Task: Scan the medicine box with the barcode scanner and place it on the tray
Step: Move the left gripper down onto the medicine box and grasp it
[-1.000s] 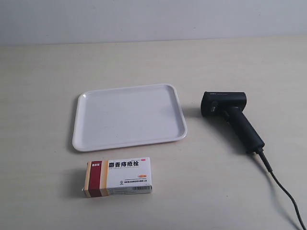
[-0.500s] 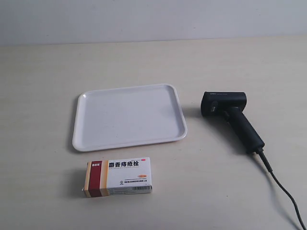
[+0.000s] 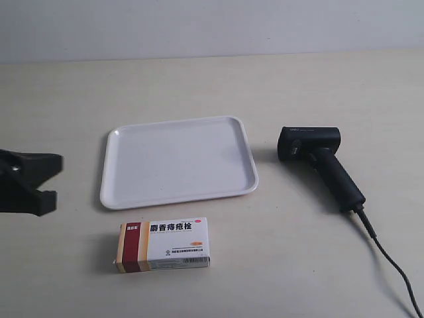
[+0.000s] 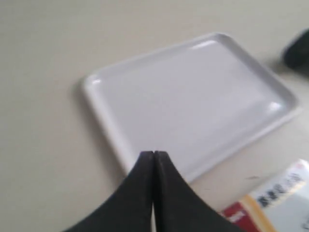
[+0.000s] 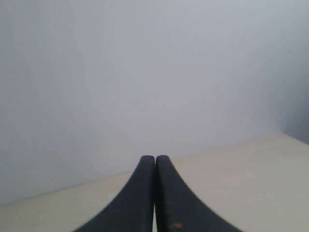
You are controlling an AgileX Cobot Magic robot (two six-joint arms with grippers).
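Note:
I should next hold the medicine box by its dark red end [image 3: 130, 246] with my left gripper, so the medicine box's white end [image 3: 197, 240] stays free for the barcode scanner.
The medicine box [image 3: 163, 244] lies flat on the table just in front of the tray [image 3: 179, 159], its dark red band toward the exterior view's left. To the tray's right lies the barcode scanner [image 3: 318, 159], on its side. My left gripper [image 3: 46, 180] reaches in from the exterior view's left edge, level with the tray and apart from it. In the left wrist view this gripper [image 4: 153, 153] is shut and holds nothing, with the tray [image 4: 193, 96] ahead and a corner of the box [image 4: 275, 203] beside it. My right gripper [image 5: 155, 157] is shut and faces a blank wall.
The scanner's thin black cable [image 3: 391, 258] trails off toward the exterior view's lower right corner. A dark blur at the left wrist view's edge is the scanner head [image 4: 298, 50]. A pale wall backs the cream table.
The left gripper has come into the exterior view at its left edge; it was out of view before. The box, tray and scanner have not moved.

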